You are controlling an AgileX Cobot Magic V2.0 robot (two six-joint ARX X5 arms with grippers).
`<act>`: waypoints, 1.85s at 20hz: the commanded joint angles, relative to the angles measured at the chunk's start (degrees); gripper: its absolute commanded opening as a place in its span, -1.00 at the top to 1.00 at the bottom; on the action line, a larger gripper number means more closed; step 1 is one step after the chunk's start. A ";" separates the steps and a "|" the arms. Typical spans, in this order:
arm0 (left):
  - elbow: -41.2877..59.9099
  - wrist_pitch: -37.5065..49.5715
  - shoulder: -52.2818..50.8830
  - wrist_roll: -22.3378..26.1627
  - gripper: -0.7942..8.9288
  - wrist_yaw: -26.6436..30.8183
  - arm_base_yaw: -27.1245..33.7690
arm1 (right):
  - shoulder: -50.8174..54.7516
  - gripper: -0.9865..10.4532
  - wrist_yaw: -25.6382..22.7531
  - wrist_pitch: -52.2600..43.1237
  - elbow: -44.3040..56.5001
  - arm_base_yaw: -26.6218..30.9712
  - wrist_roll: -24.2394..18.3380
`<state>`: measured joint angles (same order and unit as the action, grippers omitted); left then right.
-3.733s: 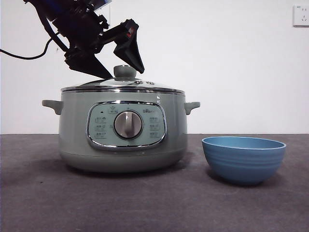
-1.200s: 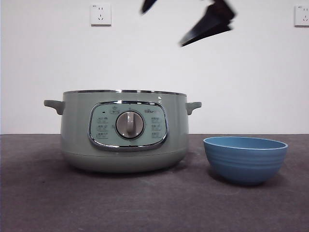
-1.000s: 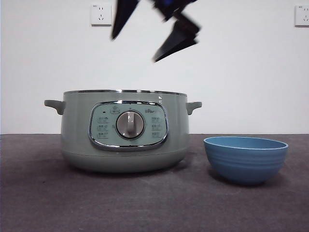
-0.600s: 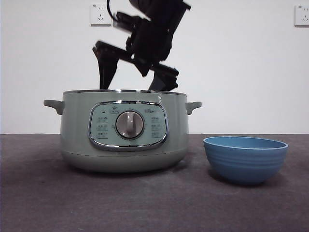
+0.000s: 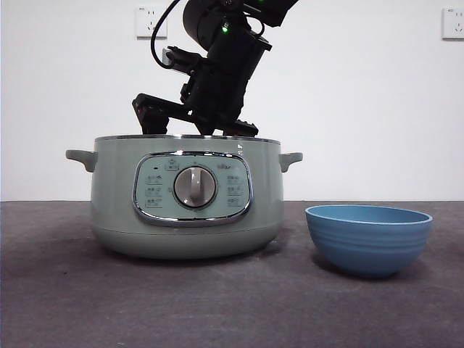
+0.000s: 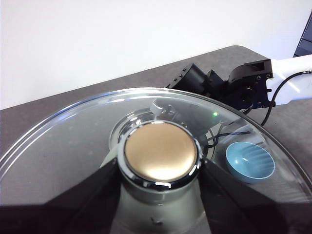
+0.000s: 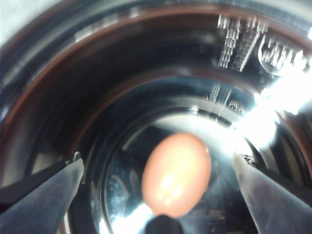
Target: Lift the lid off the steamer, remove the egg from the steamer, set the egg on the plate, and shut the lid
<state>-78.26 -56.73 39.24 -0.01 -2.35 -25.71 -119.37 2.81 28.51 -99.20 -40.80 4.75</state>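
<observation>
My right gripper will next move the brown egg to the blue bowl, held around its rounded middle [image 7: 176, 173].
The pale green steamer [image 5: 185, 196] stands open on the table, without its lid. My right gripper [image 5: 196, 122] reaches down into its mouth from above. In the right wrist view the right gripper [image 7: 158, 165] is open, its jaws standing on either side of the brown egg [image 7: 176, 174], which lies on the shiny pot floor. My left gripper [image 6: 160, 163] is shut on the knob [image 6: 161, 152] of the glass lid [image 6: 63, 146] and holds it up in the air, out of the front view. The blue bowl [image 5: 367, 238] sits to the right of the steamer.
Wall sockets [image 5: 151, 22] hang on the white wall behind. Through the held lid I see the blue bowl [image 6: 249, 162] and the right arm [image 6: 243, 87] below. Dark table surface [image 5: 232, 304] lies in front of the steamer.
The lid has left the steamer and the front view. The right arm has come in from the top and lowered its open jaws into the steamer's mouth.
</observation>
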 commanded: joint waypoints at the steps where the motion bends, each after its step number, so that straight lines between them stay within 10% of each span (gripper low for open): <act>1: -0.87 3.02 -0.63 0.24 0.85 -1.11 -0.07 | -1.11 -0.16 -0.24 0.02 0.22 -0.09 0.37; 6: -0.87 2.69 -0.63 0.26 0.85 -1.11 -0.07 | -4.42 -0.08 -0.26 0.00 0.22 -0.11 0.42; 12: -0.87 1.36 -0.63 1.36 0.85 -1.03 -0.07 | -4.50 0.85 -0.15 -1.64 0.24 -0.11 0.83; 19: -0.87 1.36 -0.63 1.36 0.85 -1.01 -0.07 | -1.68 0.85 -0.26 -1.44 0.22 -0.15 -0.15; 27: -0.87 1.81 -0.61 1.62 0.85 -1.11 -0.07 | 24.76 0.85 -7.76 15.61 0.24 0.04 -5.60; 37: -0.87 1.22 -0.61 1.77 0.85 -1.11 -0.07 | 36.52 0.85 -8.37 32.37 6.88 12.13 -7.39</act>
<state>-78.26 -58.30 39.24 1.08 -3.38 -25.71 -82.91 -5.76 61.10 -93.25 -28.75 -2.20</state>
